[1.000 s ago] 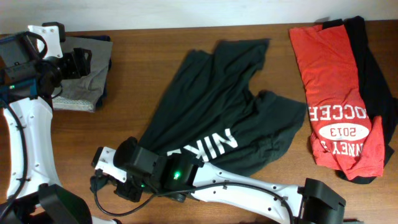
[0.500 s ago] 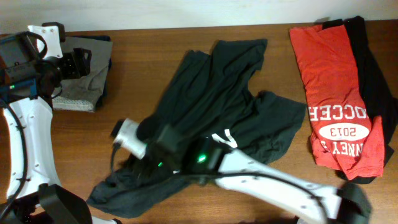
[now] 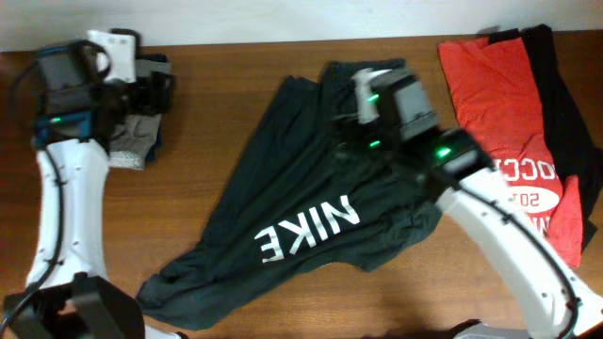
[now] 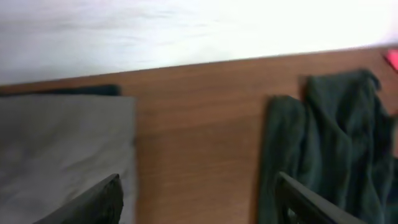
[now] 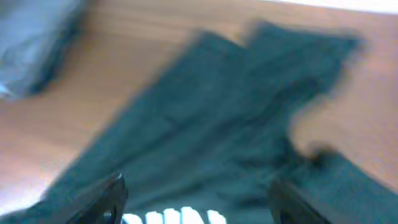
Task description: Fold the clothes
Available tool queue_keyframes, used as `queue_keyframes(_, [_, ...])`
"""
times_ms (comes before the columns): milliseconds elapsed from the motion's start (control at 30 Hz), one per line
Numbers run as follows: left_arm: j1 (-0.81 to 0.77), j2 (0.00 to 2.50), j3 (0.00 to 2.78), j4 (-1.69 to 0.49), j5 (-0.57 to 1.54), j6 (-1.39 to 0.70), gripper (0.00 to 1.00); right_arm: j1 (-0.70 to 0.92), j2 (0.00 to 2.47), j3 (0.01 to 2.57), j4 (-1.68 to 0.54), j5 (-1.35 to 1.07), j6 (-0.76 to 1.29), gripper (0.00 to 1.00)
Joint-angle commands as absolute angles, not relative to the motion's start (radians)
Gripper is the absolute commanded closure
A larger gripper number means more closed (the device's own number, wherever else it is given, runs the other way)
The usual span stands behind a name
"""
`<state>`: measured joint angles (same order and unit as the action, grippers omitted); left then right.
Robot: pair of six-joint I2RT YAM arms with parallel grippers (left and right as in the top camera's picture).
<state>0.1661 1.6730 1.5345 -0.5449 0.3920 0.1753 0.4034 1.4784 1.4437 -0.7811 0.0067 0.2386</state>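
The dark green T-shirt (image 3: 301, 169) will next be held by its edge nearest the red T-shirt, in the robot's right gripper. Both grippers can then spread the dark green T-shirt for folding.
The dark green T-shirt (image 3: 301, 169) with white block letters lies face up, stretched on a slant from the top centre down to the lower left of the table. My right gripper (image 3: 353, 139) hovers over its upper part, open and holding nothing. In the right wrist view the right gripper (image 5: 196, 186) frames the dark green T-shirt (image 5: 211, 124) with the letters just below. My left gripper (image 3: 155, 89) is open at the back left. The left gripper (image 4: 199, 186) shows bare wood between its fingers, with the dark green T-shirt (image 4: 336, 143) to its right. A red printed T-shirt (image 3: 495, 122) lies on a black one (image 3: 565, 113) at the far right.
A folded grey-brown garment (image 3: 127, 151) lies under the left arm at the back left, also seen as the grey garment (image 4: 56, 149) in the left wrist view. The wooden table (image 3: 217, 113) shows between it and the dark green shirt. The right arm reaches in from the lower right.
My right gripper opened and let go of the shirt's lower left part, then swung up over its upper part. The shirt now lies spread out. The left arm shifted slightly right.
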Motion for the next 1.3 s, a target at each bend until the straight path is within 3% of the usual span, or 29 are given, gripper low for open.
queue_keyframes(0, [0.075, 1.721, 1.546, -0.523, 0.397, 0.226, 0.23, 0.244, 1.485, 1.451, -0.839, 0.042, 0.310, 0.22])
queue_keyframes(233, [-0.181, 1.823, 1.546, -0.409, 0.394, 0.226, 0.22, 0.005, 1.514, 1.451, -0.910, 0.035, 0.309, 0.19])
queue_keyframes(467, [-0.367, 1.935, 1.546, -0.283, 0.243, 0.211, 0.23, -0.072, 1.605, 1.420, -0.989, 0.047, 0.308, 0.20])
queue_keyframes(700, [-0.389, 1.996, 1.546, -0.269, 0.234, 0.203, 0.23, -0.114, 1.702, 1.304, -0.971, 0.062, 0.369, 0.22])
queue_keyframes(1100, [-0.389, 2.042, 1.546, -0.235, 0.204, 0.204, 0.22, -0.152, 1.714, 1.050, -0.647, 0.057, 0.496, 0.43])
queue_keyframes(1267, [-0.390, 2.043, 1.546, -0.221, 0.204, 0.229, 0.21, -0.152, 1.714, 0.952, -0.507, 0.057, 0.533, 0.46])
